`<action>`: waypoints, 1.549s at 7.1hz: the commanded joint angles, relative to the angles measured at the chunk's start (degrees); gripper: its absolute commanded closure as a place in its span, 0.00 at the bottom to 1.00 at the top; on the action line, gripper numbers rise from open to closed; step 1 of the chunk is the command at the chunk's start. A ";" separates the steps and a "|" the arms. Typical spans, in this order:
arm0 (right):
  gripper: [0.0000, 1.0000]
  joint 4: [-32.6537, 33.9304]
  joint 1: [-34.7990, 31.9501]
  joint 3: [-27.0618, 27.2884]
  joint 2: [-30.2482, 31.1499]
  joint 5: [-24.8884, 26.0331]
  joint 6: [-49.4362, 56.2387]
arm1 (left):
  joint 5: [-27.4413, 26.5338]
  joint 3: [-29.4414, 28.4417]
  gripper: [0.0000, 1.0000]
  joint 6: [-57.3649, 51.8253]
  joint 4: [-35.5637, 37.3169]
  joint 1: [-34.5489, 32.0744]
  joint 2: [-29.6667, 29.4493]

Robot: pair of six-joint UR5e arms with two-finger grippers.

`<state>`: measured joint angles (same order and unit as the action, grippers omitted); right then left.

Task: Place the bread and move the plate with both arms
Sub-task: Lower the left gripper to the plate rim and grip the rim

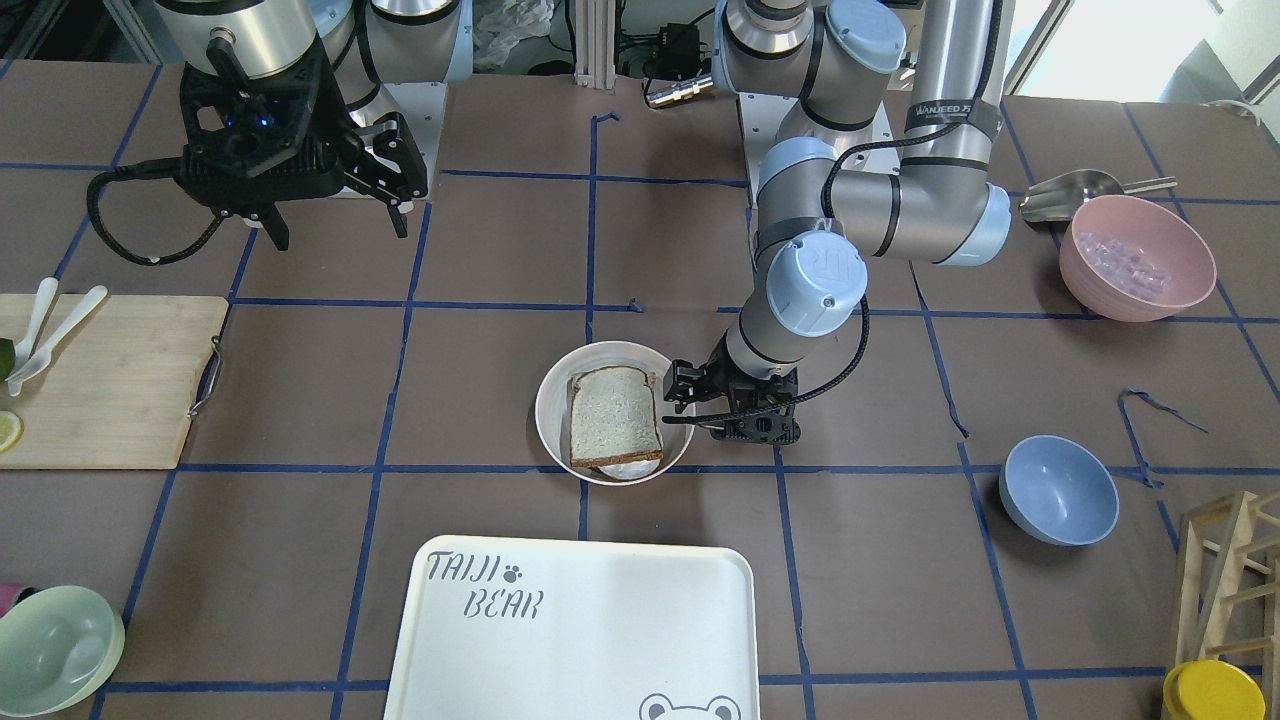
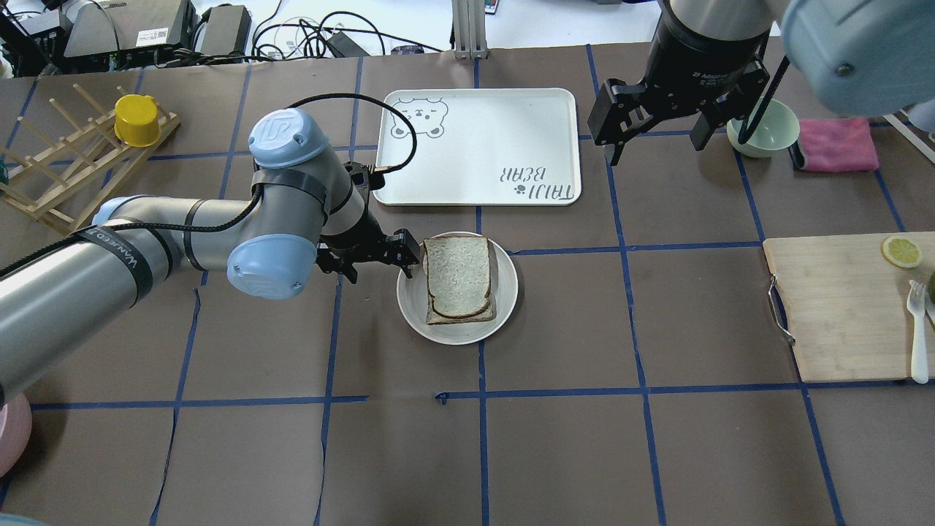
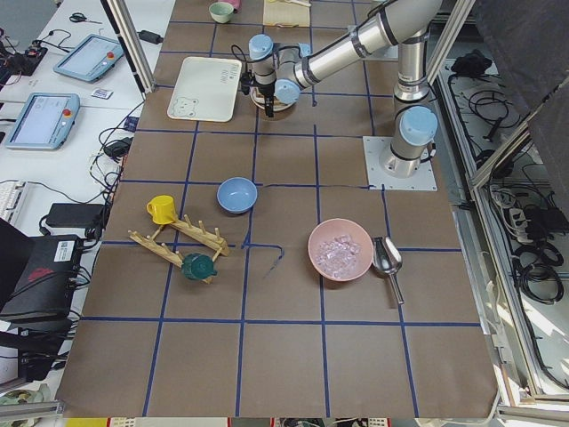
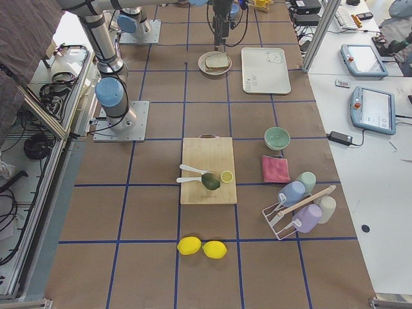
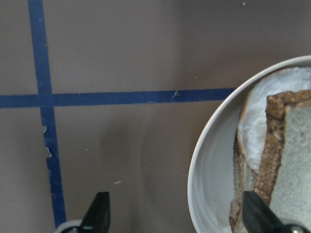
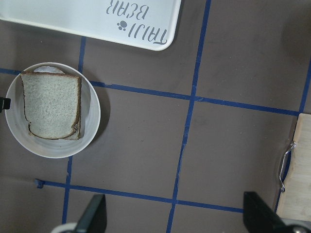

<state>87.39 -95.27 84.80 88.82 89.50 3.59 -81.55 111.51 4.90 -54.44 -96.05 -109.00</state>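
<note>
The bread stack (image 1: 615, 415) sits loose across the middle of the plate, so my left gripper should next grab the plate by its bare rim (image 1: 689, 439) to move it.
The bread (image 1: 613, 415) (image 2: 459, 276), a pale slice with a dark-brown crust, lies on top of a stack in the round off-white plate (image 1: 548, 400) (image 2: 456, 336). A white layer and another slice show under it in the left wrist view (image 5: 291, 160). My left gripper (image 2: 410, 259) (image 1: 672, 402) (image 5: 177, 213) is open and low at the plate's rim (image 5: 204, 165), one finger over the plate and one outside it. My right gripper (image 2: 657, 124) (image 1: 335, 225) (image 6: 177, 216) is open and empty, high above the table, well away from the plate (image 6: 53, 148).
The white "TAIJI BEAR" tray (image 2: 478, 146) (image 1: 570, 640) lies just beyond the plate. A wooden cutting board (image 2: 840, 307) is on my right. A blue bowl (image 1: 1058, 490), a pink bowl (image 1: 1137, 257) and a wooden rack (image 2: 73, 161) are on my left.
</note>
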 commanded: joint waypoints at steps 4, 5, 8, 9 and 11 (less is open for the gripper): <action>0.00 -0.02 0.26 0.01 0.03 0.06 -0.16 | 2.26 -0.06 0.47 0.11 0.74 -0.36 -2.26; 0.00 0.15 0.26 0.01 0.03 0.14 -0.24 | 2.36 -0.06 0.47 0.11 0.65 -0.36 -2.44; 0.00 0.06 2.10 0.01 0.03 -0.20 -0.25 | 2.44 -0.07 0.91 0.46 1.53 -0.45 -2.97; 0.00 -0.11 2.89 0.01 0.03 -0.38 -0.25 | 2.44 -0.15 1.00 0.54 1.62 -0.45 -2.97; 0.00 -1.51 2.90 -0.42 0.12 -0.21 -0.25 | 2.53 -0.94 1.00 0.37 1.01 -0.28 -2.36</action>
<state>86.49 -92.47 84.71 88.88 89.16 3.34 -79.05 111.07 5.39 -52.94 -96.46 -111.84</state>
